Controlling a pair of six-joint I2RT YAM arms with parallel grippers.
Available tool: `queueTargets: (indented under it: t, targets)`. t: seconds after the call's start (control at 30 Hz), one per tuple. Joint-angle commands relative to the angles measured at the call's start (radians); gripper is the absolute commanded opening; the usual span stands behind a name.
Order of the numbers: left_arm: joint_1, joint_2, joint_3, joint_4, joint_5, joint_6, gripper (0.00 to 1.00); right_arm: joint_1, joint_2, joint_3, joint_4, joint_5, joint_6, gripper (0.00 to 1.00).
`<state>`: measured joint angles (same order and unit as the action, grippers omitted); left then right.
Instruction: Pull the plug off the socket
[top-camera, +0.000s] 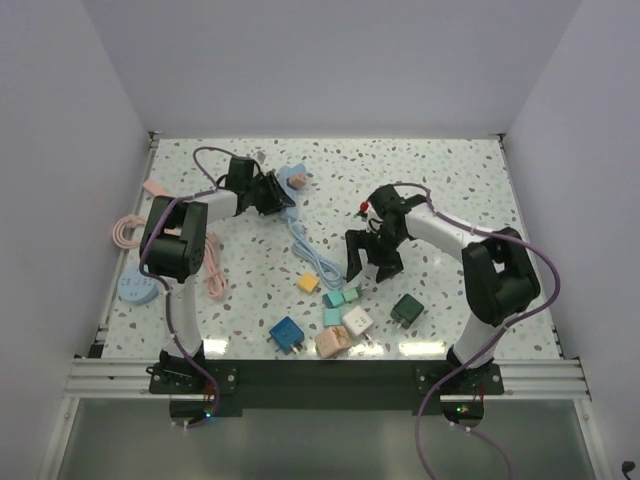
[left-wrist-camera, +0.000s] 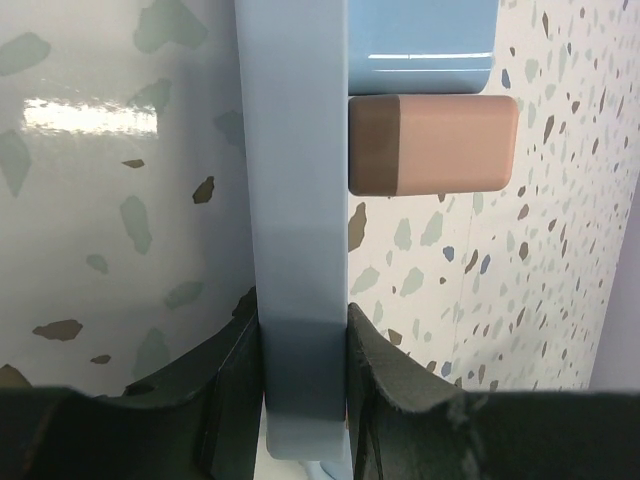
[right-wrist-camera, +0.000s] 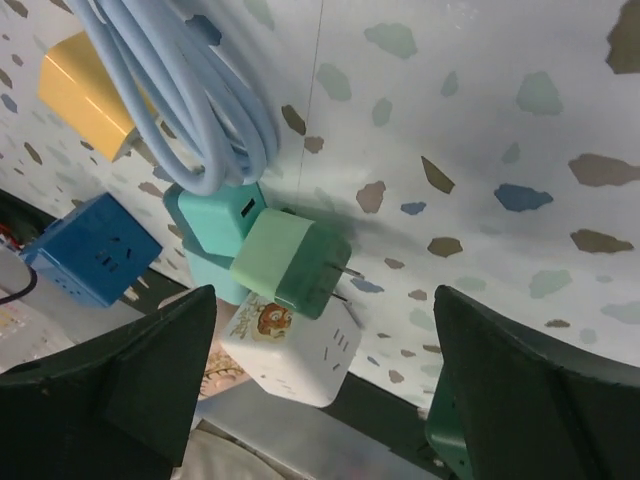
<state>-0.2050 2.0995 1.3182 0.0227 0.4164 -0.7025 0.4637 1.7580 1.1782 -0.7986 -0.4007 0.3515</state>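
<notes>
My right gripper next needs to grab the pink plug (top-camera: 301, 183) across its jutting body, to pull the plug off. My left gripper clamps the socket.
A light blue socket (top-camera: 293, 178) lies at the far left-centre of the table with a pink plug (top-camera: 301, 183) stuck in its side. My left gripper (top-camera: 270, 195) is shut on the socket. In the left wrist view the socket body (left-wrist-camera: 295, 200) is clamped between both fingers, and the pink plug (left-wrist-camera: 430, 145) juts out to the right just beyond my left gripper (left-wrist-camera: 300, 330). The socket's light blue cable (top-camera: 312, 255) trails toward the table's middle. My right gripper (top-camera: 370, 258) is open and empty, hovering over a cluster of adapters; it also shows in the right wrist view (right-wrist-camera: 322, 300).
Below the right gripper lie a green plug (right-wrist-camera: 295, 262), a teal cube (right-wrist-camera: 215, 225), a white cube socket (right-wrist-camera: 290, 355), a blue cube (right-wrist-camera: 90, 250) and a yellow plug (right-wrist-camera: 85, 95). A dark green adapter (top-camera: 405, 309) and a peach cube (top-camera: 333, 343) sit near the front. Pink cables (top-camera: 125, 230) lie at left.
</notes>
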Motion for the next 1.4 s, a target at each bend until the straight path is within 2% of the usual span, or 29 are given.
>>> queueTargets:
  t: [0.0,0.17,0.37,0.4,0.5,0.7,0.93,1.07,1.3,1.33,1.37]
  targets:
    - [-0.008,0.011,0.012,0.019,0.077,0.072,0.00,-0.011,-0.078,0.101,-0.062,0.040,-0.009,0.94]
    - [-0.023,0.014,0.006,0.005,0.113,0.104,0.00,-0.020,-0.028,0.225,0.065,0.088,0.050,0.95]
    - [-0.080,0.016,-0.010,0.002,0.121,0.113,0.00,-0.020,0.161,0.339,0.367,0.075,0.231,0.95]
    - [-0.089,0.013,-0.016,0.008,0.119,0.107,0.00,-0.020,0.179,0.340,0.465,0.074,0.297,0.94]
    - [-0.112,0.010,-0.031,0.022,0.113,0.090,0.00,-0.017,0.256,0.375,0.580,0.097,0.380,0.93]
    - [-0.132,0.013,-0.050,0.036,0.113,0.077,0.00,-0.013,0.356,0.443,0.645,0.190,0.405,0.93]
    - [-0.140,0.017,-0.060,0.028,0.111,0.083,0.00,-0.013,0.413,0.478,0.667,0.197,0.428,0.92]
    - [-0.148,0.019,-0.065,0.025,0.107,0.089,0.00,-0.013,0.455,0.518,0.645,0.192,0.442,0.86]
    - [-0.151,0.014,-0.059,0.031,0.094,0.092,0.00,-0.013,0.515,0.554,0.664,0.146,0.474,0.51]
    - [-0.151,0.013,-0.053,0.031,0.094,0.095,0.00,-0.013,0.511,0.548,0.667,0.145,0.474,0.41]
    - [-0.151,0.010,-0.050,0.031,0.088,0.100,0.00,-0.013,0.506,0.538,0.665,0.142,0.475,0.36]
